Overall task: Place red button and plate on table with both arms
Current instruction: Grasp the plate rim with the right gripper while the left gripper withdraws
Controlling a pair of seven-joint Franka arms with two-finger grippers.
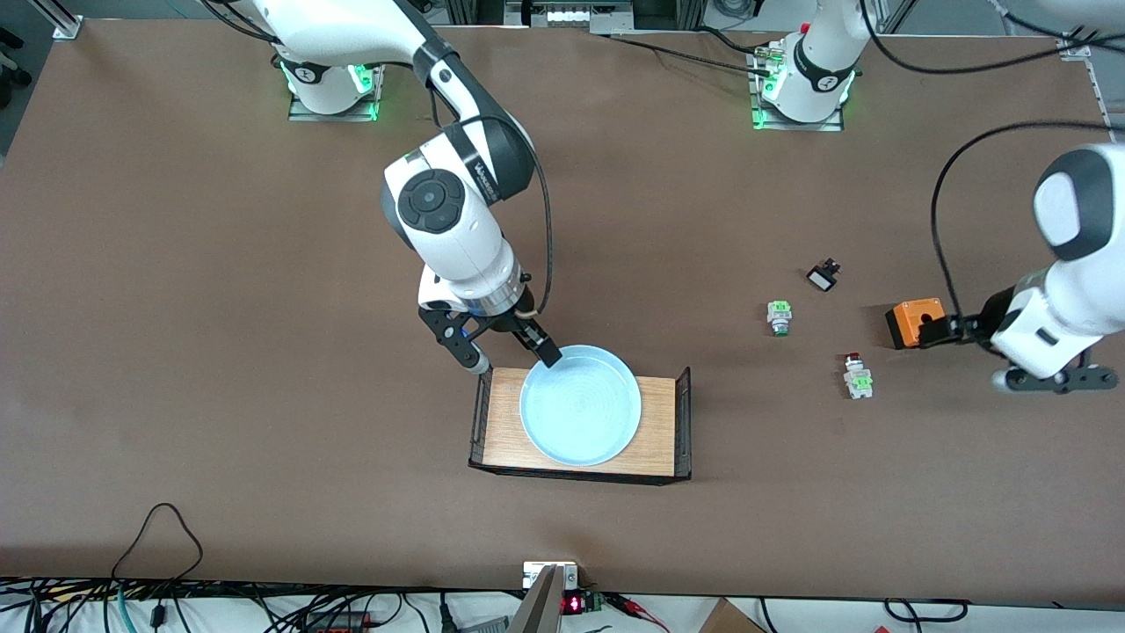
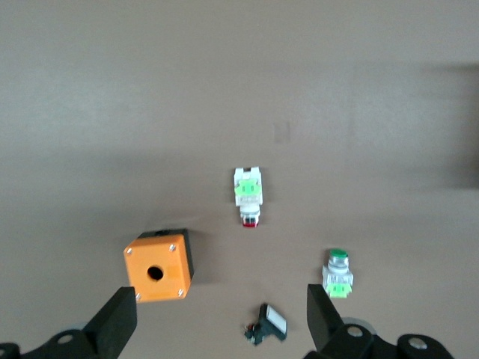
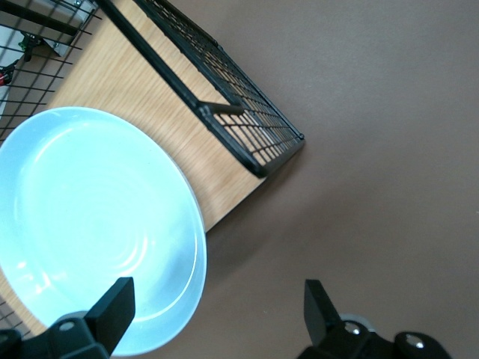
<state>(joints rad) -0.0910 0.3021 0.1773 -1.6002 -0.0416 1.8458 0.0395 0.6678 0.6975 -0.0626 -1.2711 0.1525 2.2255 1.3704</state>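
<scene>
I should lower my right gripper before I close it on the plate. Both fingers are above the plate's rim [image 1: 534, 368] [image 3: 197, 292], one of them over the table.
The light blue plate [image 1: 580, 404] lies in a light-wood tray [image 1: 657, 426] with black wire ends. My right gripper [image 1: 511, 352] is open at the plate's rim, at the tray end toward the right arm's end. One finger is over the plate [image 3: 90, 224] and the other is over the table [image 3: 359, 187]; the gripper [image 3: 217, 295] holds nothing. The red button [image 1: 855, 374] lies on the table [image 1: 264, 352] toward the left arm's end. My left gripper [image 1: 945, 332] is open and empty in the air over the small parts. Its wrist view shows the red button [image 2: 248, 196] from above.
An orange box [image 1: 912, 322] with a round hole, a green-and-silver switch [image 1: 779, 316] and a small black part with a white face [image 1: 823, 276] lie near the red button. They also show in the left wrist view: box [image 2: 157, 265], switch [image 2: 337, 273], black part [image 2: 267, 324].
</scene>
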